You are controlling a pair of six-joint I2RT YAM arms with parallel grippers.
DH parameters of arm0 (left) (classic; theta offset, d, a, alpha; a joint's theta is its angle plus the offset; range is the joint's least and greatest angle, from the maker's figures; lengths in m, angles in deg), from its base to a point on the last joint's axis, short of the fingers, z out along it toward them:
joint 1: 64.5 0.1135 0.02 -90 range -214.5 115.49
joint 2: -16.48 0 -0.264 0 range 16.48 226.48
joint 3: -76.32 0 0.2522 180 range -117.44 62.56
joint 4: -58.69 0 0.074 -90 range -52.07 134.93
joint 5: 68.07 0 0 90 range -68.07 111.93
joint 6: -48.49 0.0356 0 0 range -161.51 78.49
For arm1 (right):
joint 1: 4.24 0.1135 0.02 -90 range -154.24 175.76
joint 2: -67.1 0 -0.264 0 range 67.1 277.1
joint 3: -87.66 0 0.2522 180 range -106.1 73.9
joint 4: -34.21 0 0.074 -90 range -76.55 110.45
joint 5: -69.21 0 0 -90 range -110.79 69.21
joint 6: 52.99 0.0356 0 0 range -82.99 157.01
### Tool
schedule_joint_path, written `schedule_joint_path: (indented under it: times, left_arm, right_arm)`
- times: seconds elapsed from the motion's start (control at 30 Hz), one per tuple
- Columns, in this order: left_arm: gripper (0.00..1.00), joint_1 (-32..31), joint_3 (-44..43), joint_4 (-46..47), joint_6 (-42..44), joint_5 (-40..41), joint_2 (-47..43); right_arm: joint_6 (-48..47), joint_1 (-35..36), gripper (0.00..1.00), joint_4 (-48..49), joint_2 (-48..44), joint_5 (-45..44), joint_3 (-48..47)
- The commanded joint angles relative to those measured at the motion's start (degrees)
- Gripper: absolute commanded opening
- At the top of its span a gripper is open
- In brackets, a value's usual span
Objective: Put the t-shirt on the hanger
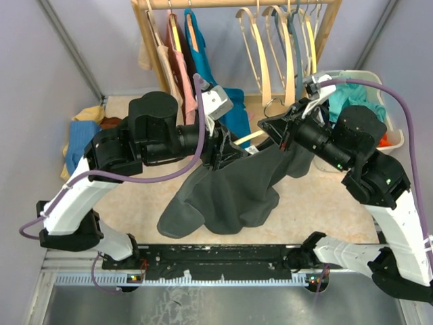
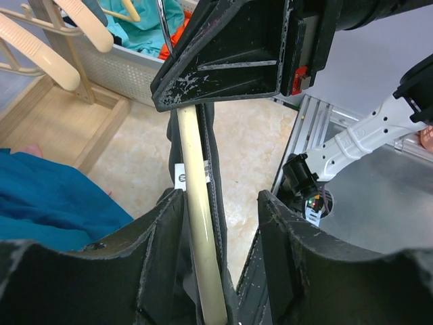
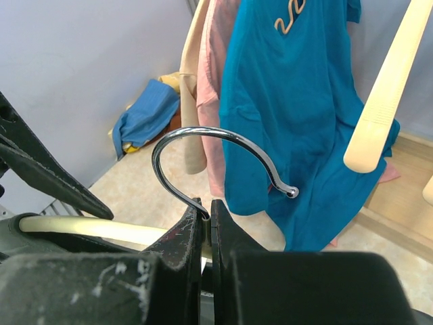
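Observation:
I will grab the hanger arm [image 1: 244, 139] beside the hook with my left gripper next, which leaves the hook and opposite arm free to place the t-shirt [image 1: 233, 193].
The dark grey t-shirt [image 1: 233, 193] hangs between my two grippers and trails down onto the table. The pale wood hanger [image 1: 247, 138] is held above the table with the shirt draped over it. My right gripper [image 3: 208, 215] is shut on the base of the hanger's silver hook [image 3: 203, 135]. In the left wrist view the hanger arm [image 2: 196, 223] and the shirt's collar [image 2: 215, 203], with its white label [image 2: 180, 177], run between the jaws of my left gripper [image 2: 220, 233]. They lie against the left finger [image 2: 155, 257], and a gap stays on the other side. The left gripper is open.
A wooden rack [image 1: 325, 27] at the back holds a teal shirt [image 1: 203, 54], a pink garment [image 1: 177, 61] and several bare hangers [image 1: 260, 61]. A white basket [image 1: 396, 139] of clothes stands at the right. A blue and yellow clothes pile [image 1: 81, 139] lies at the left.

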Motion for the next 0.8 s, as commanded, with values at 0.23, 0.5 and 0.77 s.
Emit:
schedule_joint_path:
  times: [0.23,0.5,0.77]
  left_arm:
    - [0.55,1.63,-6.46,-0.41,3.49,1.40,5.27]
    - [0.41,3.45,-6.39,-0.72,4.47,1.26,7.26]
    - [0.05,4.70,-6.41,-0.40,4.69,0.31,8.24]
  right_arm:
    - [1.57,0.40,0.00,5.65,0.12,3.09,-1.93]
    - [1.40,0.40,0.00,5.21,0.31,3.86,-2.80]
    - [1.49,0.41,0.00,6.16,0.36,4.62,-2.03]
